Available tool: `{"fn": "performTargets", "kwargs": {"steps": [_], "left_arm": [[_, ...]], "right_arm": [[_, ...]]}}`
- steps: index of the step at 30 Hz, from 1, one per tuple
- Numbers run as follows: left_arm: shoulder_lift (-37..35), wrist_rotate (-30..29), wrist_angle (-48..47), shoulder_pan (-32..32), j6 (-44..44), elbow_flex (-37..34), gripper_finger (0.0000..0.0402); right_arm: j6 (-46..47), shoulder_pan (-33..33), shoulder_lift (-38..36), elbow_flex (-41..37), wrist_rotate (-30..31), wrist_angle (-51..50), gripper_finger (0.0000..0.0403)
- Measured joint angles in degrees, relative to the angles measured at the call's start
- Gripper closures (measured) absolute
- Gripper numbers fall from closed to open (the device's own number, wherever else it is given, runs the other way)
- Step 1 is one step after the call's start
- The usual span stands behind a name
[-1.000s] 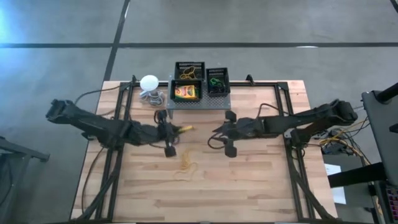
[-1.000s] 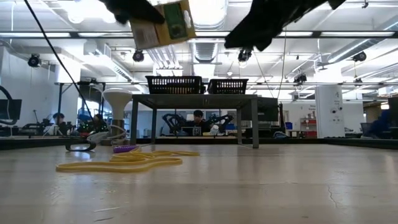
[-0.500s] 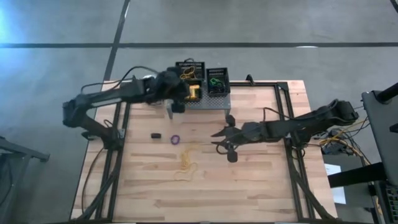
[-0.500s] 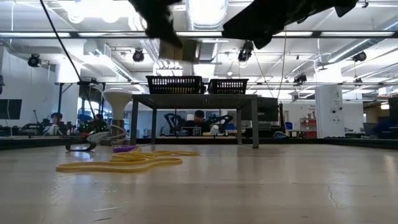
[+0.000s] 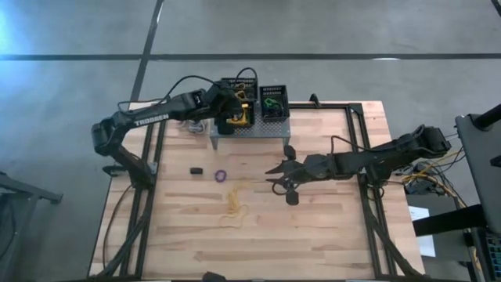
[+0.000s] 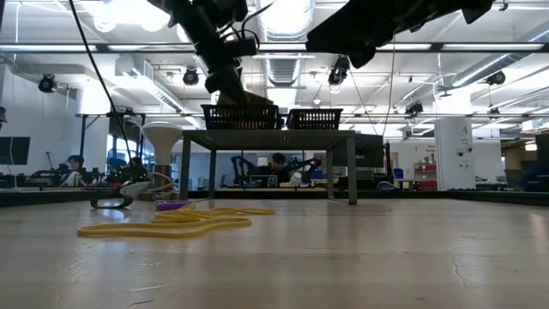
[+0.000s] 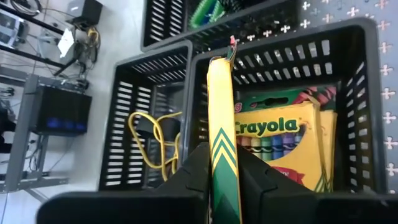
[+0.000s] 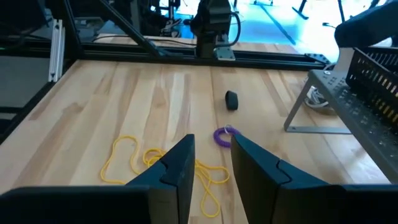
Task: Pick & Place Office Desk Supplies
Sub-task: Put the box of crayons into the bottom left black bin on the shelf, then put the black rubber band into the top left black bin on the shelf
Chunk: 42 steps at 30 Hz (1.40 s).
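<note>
The yellow-and-green flat box has its loose end inside the front mesh tray's rim, so my left gripper needs to release the box: it would remain there.
My left gripper (image 5: 232, 117) hangs over the front black mesh tray (image 7: 348, 74) on the grey stand (image 5: 250, 130) and is shut on a yellow-and-green flat box (image 7: 221, 118). Another such box (image 7: 280, 146) lies flat in that tray. The neighbouring tray (image 7: 124, 137) holds tan rubber bands, and a third tray (image 5: 273, 102) holds green rings. On the table lie a purple ring (image 5: 221, 175), a heap of rubber bands (image 5: 235, 206) and a small black piece (image 5: 196, 170). My right gripper (image 5: 279, 175) hovers open to the right of them. My left gripper pinches the flat box between its two fingers (image 7: 256, 174), one on each broad face, near the box's green-striped end (image 7: 223, 149). It comes slanting down from the table's left. The box stands on edge, and its free end (image 7: 220, 65) reaches out over the tray.
A white ball-shaped object with a coiled cord (image 5: 190, 120) sits left of the stand, partly under my left arm. The stand's legs (image 6: 184, 167) rest near the far edge. Bare wood stretches along the near half of the table (image 5: 313, 243).
My left arm has swung from above the table's middle up and toward the far edge, carrying the box over the trays, then has come down toward the front tray. The purple ring and the black piece, covered by that arm before, now show.
</note>
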Motion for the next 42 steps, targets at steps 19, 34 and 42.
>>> {"fn": "performTargets", "kwargs": {"steps": [19, 34, 42], "left_arm": [[-2.3, 2.9, -4.5, 0.2, 2.9, 0.4, 0.0245], [-15.6, 5.6, -9.2, -2.9, -14.5, 0.0, 0.0236], [-24.2, 13.6, -7.2, -14.2, -25.8, -12.2, 0.0247]], "right_arm": [[-0.2, 0.0, 0.0, 0.0, 0.0, 0.0, 0.0319], [-0.2, 0.0, 0.0, 0.0, 0.1, 0.0, 0.0334], [0.0, 0.0, 0.1, -0.1, 0.1, 0.3, 0.0332]]}}
